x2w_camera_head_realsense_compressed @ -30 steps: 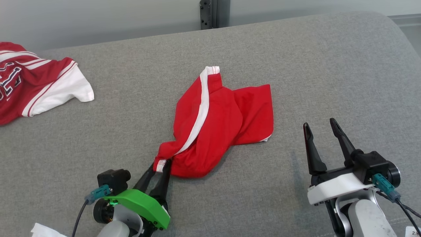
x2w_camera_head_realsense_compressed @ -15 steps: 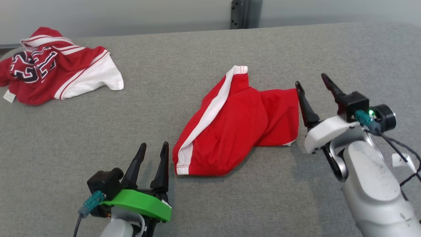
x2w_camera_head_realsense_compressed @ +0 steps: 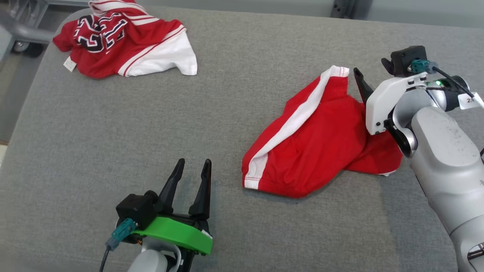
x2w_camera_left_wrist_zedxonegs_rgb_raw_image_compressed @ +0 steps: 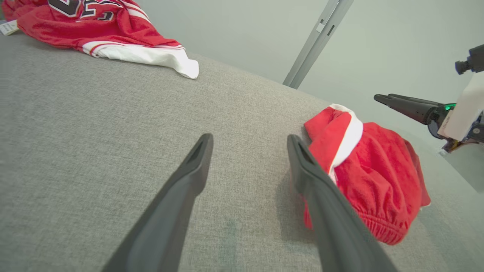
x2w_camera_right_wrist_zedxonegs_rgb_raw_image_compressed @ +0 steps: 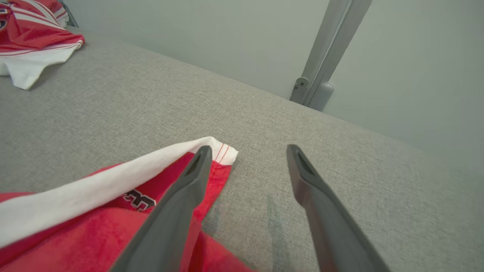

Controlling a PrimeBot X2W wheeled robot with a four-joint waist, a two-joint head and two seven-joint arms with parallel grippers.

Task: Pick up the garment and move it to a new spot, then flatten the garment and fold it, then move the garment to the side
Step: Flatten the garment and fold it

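Observation:
The robot's right gripper needs to move and flatten the red shorts [x2w_camera_head_realsense_compressed: 317, 140], so next it should grab them by the white-striped corner [x2w_camera_head_realsense_compressed: 340, 71].
The garment [x2w_camera_head_realsense_compressed: 314, 143] is a pair of red shorts with a white side stripe, lying crumpled on the grey padded surface [x2w_camera_head_realsense_compressed: 151, 132]. My left gripper [x2w_camera_head_realsense_compressed: 193, 166] stands open just left of its near hem, touching nothing. In the left wrist view the left gripper [x2w_camera_left_wrist_zedxonegs_rgb_raw_image_compressed: 249, 139] has bare fabric surface between its fingers and the garment [x2w_camera_left_wrist_zedxonegs_rgb_raw_image_compressed: 374, 166] beside its right finger. My right gripper [x2w_camera_head_realsense_compressed: 370, 68] hovers open over the garment's far right edge. In the right wrist view the right gripper [x2w_camera_right_wrist_zedxonegs_rgb_raw_image_compressed: 248, 148] has its left finger over the white-striped corner of the garment [x2w_camera_right_wrist_zedxonegs_rgb_raw_image_compressed: 75, 234].
A red and white jersey [x2w_camera_head_realsense_compressed: 124, 41] with dark numbers lies at the far left of the surface. A metal post [x2w_camera_head_realsense_compressed: 342, 7] stands behind the back edge. The surface's left edge drops to the floor near a wheeled frame [x2w_camera_head_realsense_compressed: 22, 47].
My left gripper has let go of the garment's hem and opened; the garment now lies free. My right arm has reached forward over the garment's far edge. The head camera has shifted.

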